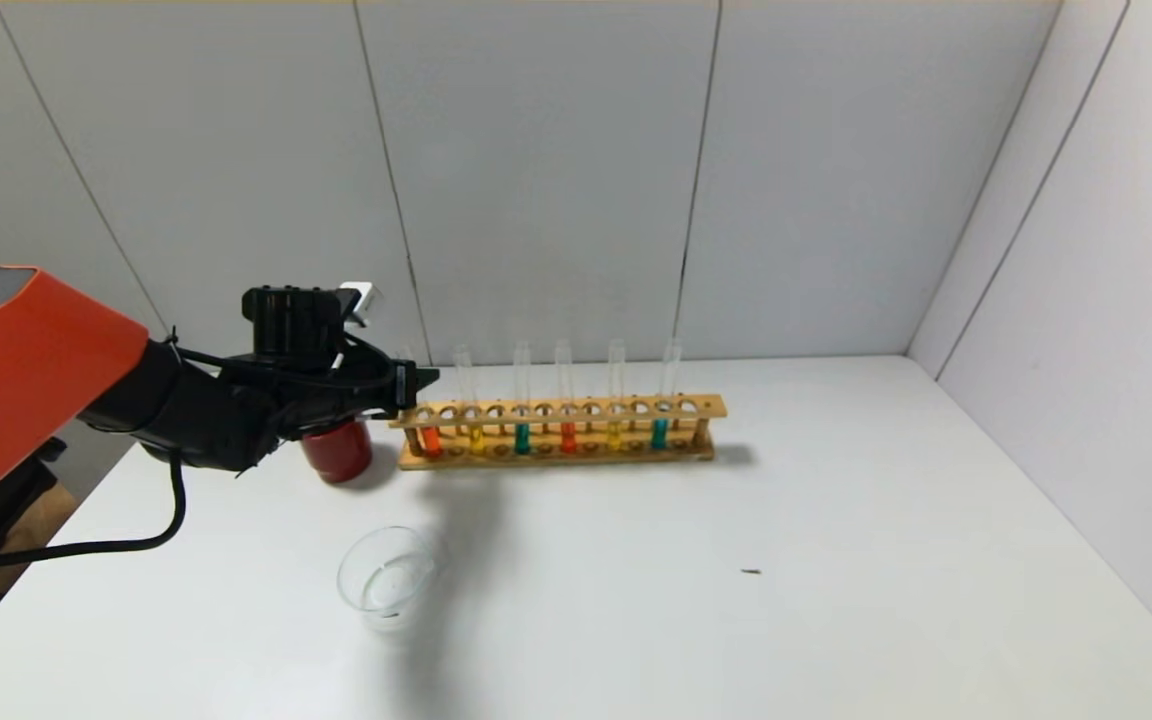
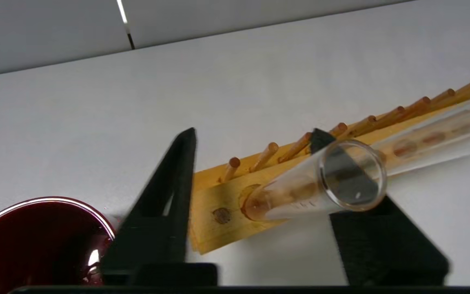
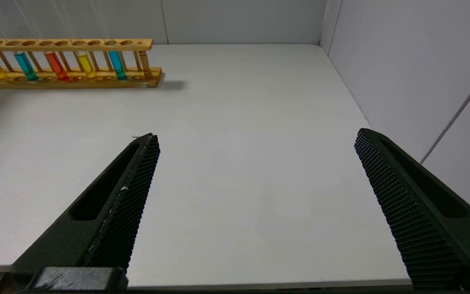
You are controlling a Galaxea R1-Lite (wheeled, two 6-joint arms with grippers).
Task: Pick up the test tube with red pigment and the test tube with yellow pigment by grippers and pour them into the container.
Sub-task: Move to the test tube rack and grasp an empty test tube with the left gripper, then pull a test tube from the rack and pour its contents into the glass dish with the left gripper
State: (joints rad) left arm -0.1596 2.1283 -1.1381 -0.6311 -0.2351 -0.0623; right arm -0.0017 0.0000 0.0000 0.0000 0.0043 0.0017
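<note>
The red tube's lower half is wrapped by the wooden rack, so the robot's left gripper should next grab the tube by its bare upper part (image 2: 316, 183).
A wooden rack (image 1: 561, 430) holds several tubes. The test tube with red pigment (image 1: 431, 440) stands in the rack's left end hole, and the test tube with yellow pigment (image 1: 476, 440) stands beside it. My left gripper (image 1: 416, 385) is at that end tube's upper part. In the left wrist view the left gripper (image 2: 253, 134) is open, with the red tube (image 2: 353, 175) between the fingers, close against one finger (image 2: 382, 237). The container (image 1: 386, 575), a clear glass dish, sits in front near the left. My right gripper (image 3: 257, 136) is open and empty above the table's near right part.
A dark red cup (image 1: 338, 450) stands just left of the rack, under my left arm; it also shows in the left wrist view (image 2: 35, 245). Teal, red and yellow tubes fill the rack further right (image 3: 67, 61). Grey walls close the back and right.
</note>
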